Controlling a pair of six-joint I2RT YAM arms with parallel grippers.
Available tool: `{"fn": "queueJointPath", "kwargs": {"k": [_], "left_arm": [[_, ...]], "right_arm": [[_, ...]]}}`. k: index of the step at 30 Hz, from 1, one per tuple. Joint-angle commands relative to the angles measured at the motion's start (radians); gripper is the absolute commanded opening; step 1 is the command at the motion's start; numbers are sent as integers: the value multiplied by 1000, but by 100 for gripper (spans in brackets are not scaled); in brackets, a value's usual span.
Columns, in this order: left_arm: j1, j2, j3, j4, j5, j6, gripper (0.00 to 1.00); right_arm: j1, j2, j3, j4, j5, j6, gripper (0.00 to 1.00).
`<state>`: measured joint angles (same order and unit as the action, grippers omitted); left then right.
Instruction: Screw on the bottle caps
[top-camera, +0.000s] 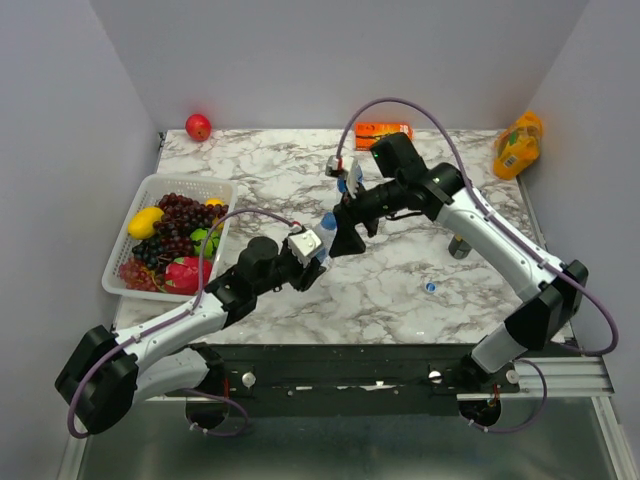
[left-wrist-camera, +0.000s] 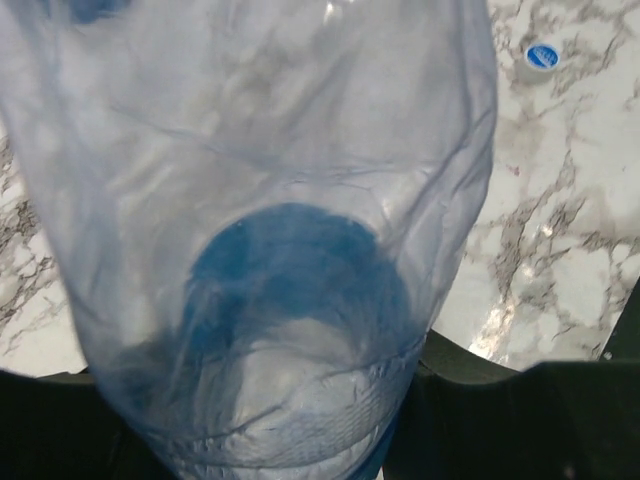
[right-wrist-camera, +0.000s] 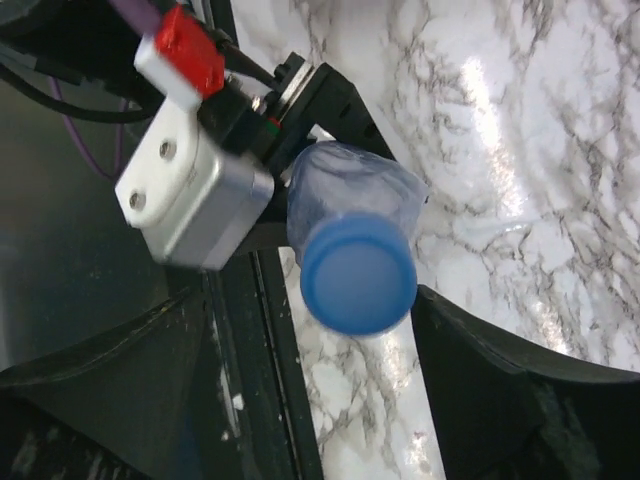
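Note:
The robot's left gripper keeps holding the bottle for now. The right gripper will next take hold of the blue cap (right-wrist-camera: 359, 276) by its opposite sides to take over the bottle and move it to the right.
My left gripper (top-camera: 312, 258) is shut on a clear bottle (top-camera: 322, 243) and holds it tilted over the table's middle. In the left wrist view that bottle (left-wrist-camera: 270, 230) fills the frame. A blue cap (right-wrist-camera: 358, 273) sits on its neck, seen end-on in the right wrist view. My right gripper (right-wrist-camera: 330, 400) stands open around the cap, with its dark fingers (right-wrist-camera: 520, 390) apart from it on both sides. In the top view the right gripper (top-camera: 342, 234) is at the bottle's top. A second bottle (top-camera: 351, 176) stands behind the right arm. A loose blue cap (top-camera: 430, 287) (left-wrist-camera: 541, 56) lies on the marble.
A white basket (top-camera: 222, 188) of fruit sits at the left. A red apple (top-camera: 198, 127) lies in the far left corner, an orange packet (top-camera: 383, 130) at the back, a yellow pouch (top-camera: 518, 145) far right. A dark can (top-camera: 459, 245) stands under the right arm.

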<state>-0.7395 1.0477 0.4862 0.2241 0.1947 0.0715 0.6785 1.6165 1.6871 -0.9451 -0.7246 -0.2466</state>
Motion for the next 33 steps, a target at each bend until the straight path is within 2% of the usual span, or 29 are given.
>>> {"fn": "queueJointPath", "kwargs": {"k": [1, 4, 8, 14, 17, 21, 24, 27, 28, 29, 30, 31, 33], "left_arm": [[12, -12, 22, 112, 8, -246, 0], [12, -12, 32, 127, 41, -315, 0], [12, 0, 54, 138, 63, -328, 0], [14, 18, 72, 158, 100, -328, 0], [12, 26, 74, 164, 114, -331, 0], [12, 32, 78, 170, 133, -332, 0], [12, 37, 81, 172, 153, -338, 0], [14, 44, 83, 170, 163, -340, 0], [14, 46, 83, 170, 164, -340, 0], [15, 48, 84, 170, 164, -338, 3], [14, 52, 87, 163, 167, -335, 8], [14, 55, 92, 155, 164, -331, 31], [17, 60, 106, 120, 120, -329, 50]], "right_arm": [[-56, -185, -180, 394, -42, 272, 99], [-56, -178, -204, 457, -45, 312, 99], [-56, -164, -219, 546, -16, 412, 100], [-53, -103, -204, 611, 28, 455, 97], [-54, -77, -195, 667, -2, 474, 91], [-54, -53, -191, 695, -13, 484, 79], [-53, -53, -199, 712, 22, 491, 74], [-54, -49, -199, 726, 1, 483, 61], [-54, -47, -199, 727, -9, 475, 47], [-54, -49, -196, 730, -13, 457, 39], [-54, -50, -193, 729, -21, 440, 30], [-54, -53, -193, 726, -21, 420, 12], [-54, -81, -201, 703, 20, 365, 3]]}}
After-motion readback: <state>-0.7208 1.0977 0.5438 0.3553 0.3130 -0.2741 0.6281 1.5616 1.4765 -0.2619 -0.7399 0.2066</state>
